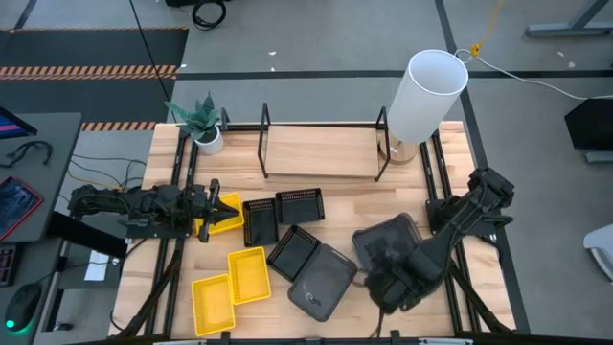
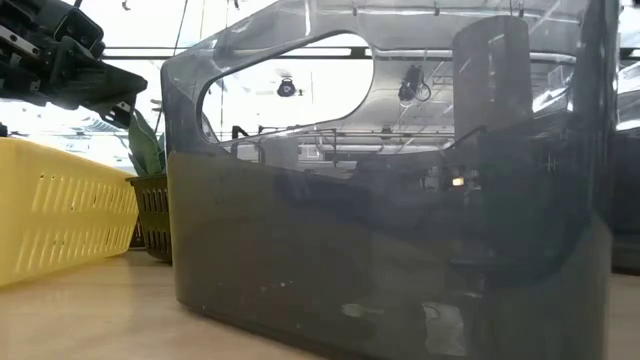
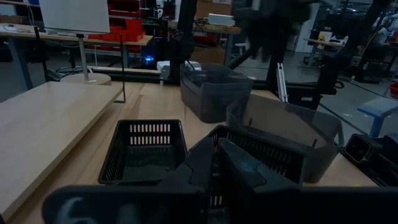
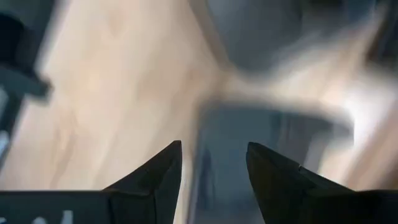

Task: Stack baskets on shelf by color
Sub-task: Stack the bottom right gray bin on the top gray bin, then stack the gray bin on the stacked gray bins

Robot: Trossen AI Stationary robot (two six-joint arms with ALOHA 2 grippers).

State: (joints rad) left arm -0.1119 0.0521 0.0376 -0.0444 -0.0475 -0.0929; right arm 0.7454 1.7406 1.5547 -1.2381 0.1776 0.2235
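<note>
I will stack the grey basket with the matching grey basket [image 1: 383,235]. My right gripper will grab it for that next, by its long side's rim [image 1: 340,297].
In the high view my left gripper [image 1: 215,207] hovers level over the table's left side, its tip above a yellow basket [image 1: 228,215]. In the left wrist view the fingers [image 3: 217,155] meet, shut. Two more yellow baskets [image 1: 248,273] [image 1: 212,303] lie near the front edge. Three black baskets [image 1: 300,204] [image 1: 260,221] [image 1: 292,252] sit mid-table. My right gripper [image 1: 383,285] is open and high above two dark grey baskets [image 1: 389,240] [image 1: 321,282]. Nothing is between its fingers; the grey baskets are well below them. The shelf [image 1: 321,150] stands bare at the far edge. My left gripper is shut above the yellow basket's right edge; it hangs clear and does not touch it. My right gripper [image 4: 214,158] is moving in the air above the grey baskets, slanting.
A white cylinder lamp [image 1: 426,96] stands on the table beside the shelf's right end and a potted plant [image 1: 203,125] off its left end. In the low view a grey basket [image 2: 380,230] fills the foreground, with a yellow basket [image 2: 60,215] to its left.
</note>
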